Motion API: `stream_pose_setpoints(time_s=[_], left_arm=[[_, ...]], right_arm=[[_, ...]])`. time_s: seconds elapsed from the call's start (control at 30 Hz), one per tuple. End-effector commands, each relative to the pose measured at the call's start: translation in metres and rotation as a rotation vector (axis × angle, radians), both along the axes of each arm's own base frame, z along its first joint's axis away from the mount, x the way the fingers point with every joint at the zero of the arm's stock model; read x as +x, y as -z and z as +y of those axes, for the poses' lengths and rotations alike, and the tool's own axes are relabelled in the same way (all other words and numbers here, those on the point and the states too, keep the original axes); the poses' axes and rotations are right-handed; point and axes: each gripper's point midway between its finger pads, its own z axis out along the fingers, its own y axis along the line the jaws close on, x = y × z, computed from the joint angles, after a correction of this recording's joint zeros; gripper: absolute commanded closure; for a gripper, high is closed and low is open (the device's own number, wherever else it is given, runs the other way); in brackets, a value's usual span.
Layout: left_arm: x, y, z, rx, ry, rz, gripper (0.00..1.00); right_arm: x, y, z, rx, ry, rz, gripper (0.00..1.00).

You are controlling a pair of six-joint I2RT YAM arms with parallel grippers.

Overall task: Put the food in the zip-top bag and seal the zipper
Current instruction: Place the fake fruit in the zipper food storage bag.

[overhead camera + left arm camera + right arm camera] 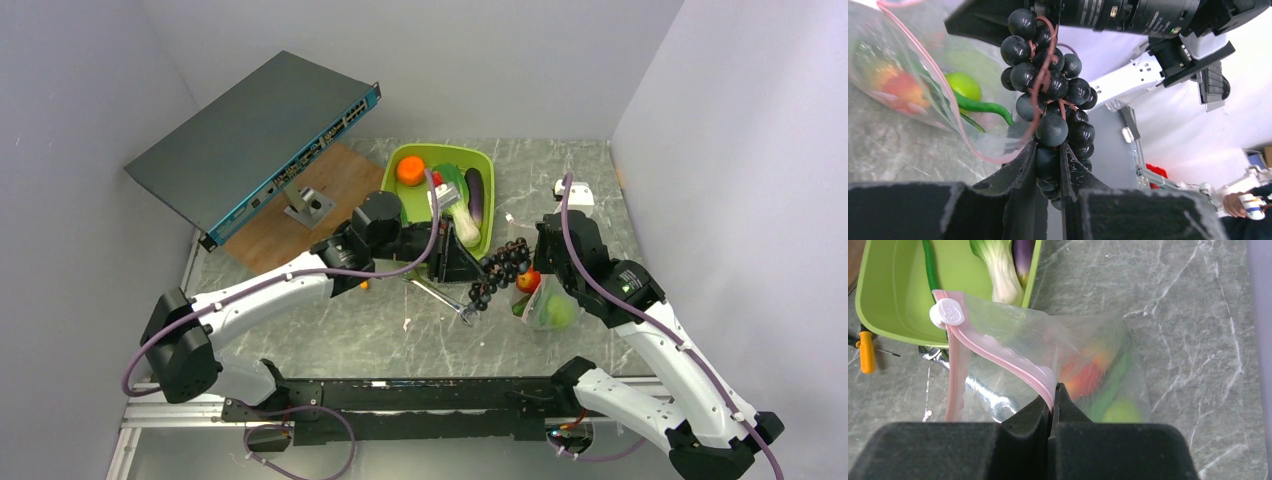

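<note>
I should keep my left gripper closed on the dark purple grapes (1050,95) and move them about 5 cm to the right and about 5 cm down into the bag first, then let go. The grapes are hanging outside the bag's pink rim, so they would fall short of the bag's opening if I let go now.
My left gripper (1048,150) is shut on the dark purple grapes (1050,95), held in the air by the bag's mouth; they also show in the top view (497,270). My right gripper (1053,392) is shut on the pale pink zipper (998,357) of the clear zip-top bag (1088,355), holding its mouth open. The white slider (947,312) sits at the strip's far end. Inside the bag are the red-and-yellow peach (1083,380), the round green fruit (1120,412) and a green vegetable (983,106). The bag is held up by my right gripper in the top view (548,305).
The lime-green tub (415,158) behind holds the orange (410,170), bok choy (462,222), eggplant (475,195) and long green chili pepper (930,270). A silver wrench (440,298) lies in front of it. An orange-handled tool (867,352) lies left. A tilted network switch (250,145) stands back left.
</note>
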Motion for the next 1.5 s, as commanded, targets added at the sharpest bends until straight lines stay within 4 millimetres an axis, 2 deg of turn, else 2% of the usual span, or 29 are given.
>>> stream_pose_setpoints(time_s=[0.0,0.2,0.5,0.7,0.83,1.03,1.2,1.3,1.47], left_arm=[[-0.019,-0.014,-0.001,-0.065,0.070,0.001,1.00],[-0.011,0.014,-0.010,0.018,0.038,0.106,1.00],[0.017,0.025,-0.028,0.133,-0.095,0.266,1.00],[0.036,0.035,-0.028,0.289,-0.244,0.277,1.00],[0.031,0.030,-0.041,0.259,-0.201,0.300,0.99],[0.028,0.017,-0.054,0.238,-0.197,0.268,0.84],[0.038,0.006,-0.054,0.208,-0.250,0.239,0.53],[0.040,-0.003,-0.054,0.175,-0.257,0.202,0.41],[0.042,-0.012,-0.047,0.170,-0.276,0.138,0.36]], right_arm=[[0.006,-0.024,-0.002,0.042,0.023,-0.086,1.00],[0.004,-0.030,-0.001,0.057,0.001,-0.129,1.00],[-0.001,-0.029,0.005,0.093,-0.047,-0.143,1.00],[-0.002,-0.022,0.009,0.104,-0.062,-0.128,1.00],[-0.001,-0.021,0.015,0.118,-0.083,-0.124,1.00],[0.001,-0.017,0.021,0.119,-0.097,-0.099,1.00],[0.001,-0.016,0.020,0.115,-0.091,-0.094,1.00],[0.002,-0.015,0.018,0.109,-0.082,-0.093,1.00],[0.003,-0.013,0.018,0.103,-0.075,-0.088,1.00]])
